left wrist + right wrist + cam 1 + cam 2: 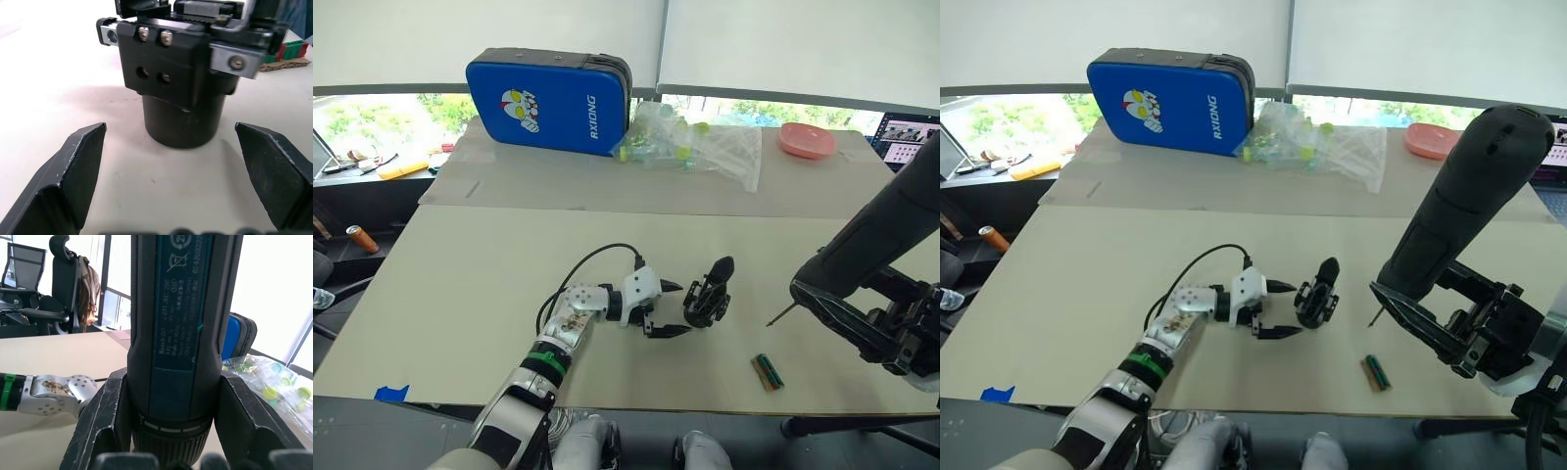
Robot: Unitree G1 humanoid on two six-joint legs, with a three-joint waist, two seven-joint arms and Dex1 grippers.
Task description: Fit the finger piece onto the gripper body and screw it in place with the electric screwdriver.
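Note:
Next, my left gripper takes the gripper body by its round base, so that its brackets stay free to meet the electric screwdriver.
The gripper body stands on the beige table, a black round base with brackets and one pointed finger rising from it. My left gripper is open just to its left, its fingers on either side of the round base without touching it. The bracket face shows two screws and two holes. My right gripper is shut on the electric screwdriver, held tilted to the right of the body. Its bit points down-left, apart from the body. The finger piece is in view.
A small green-and-brown strip lies near the front table edge, right of the body. At the back are a blue case, a plastic bag of small parts and a pink dish. An orange can is off the left side.

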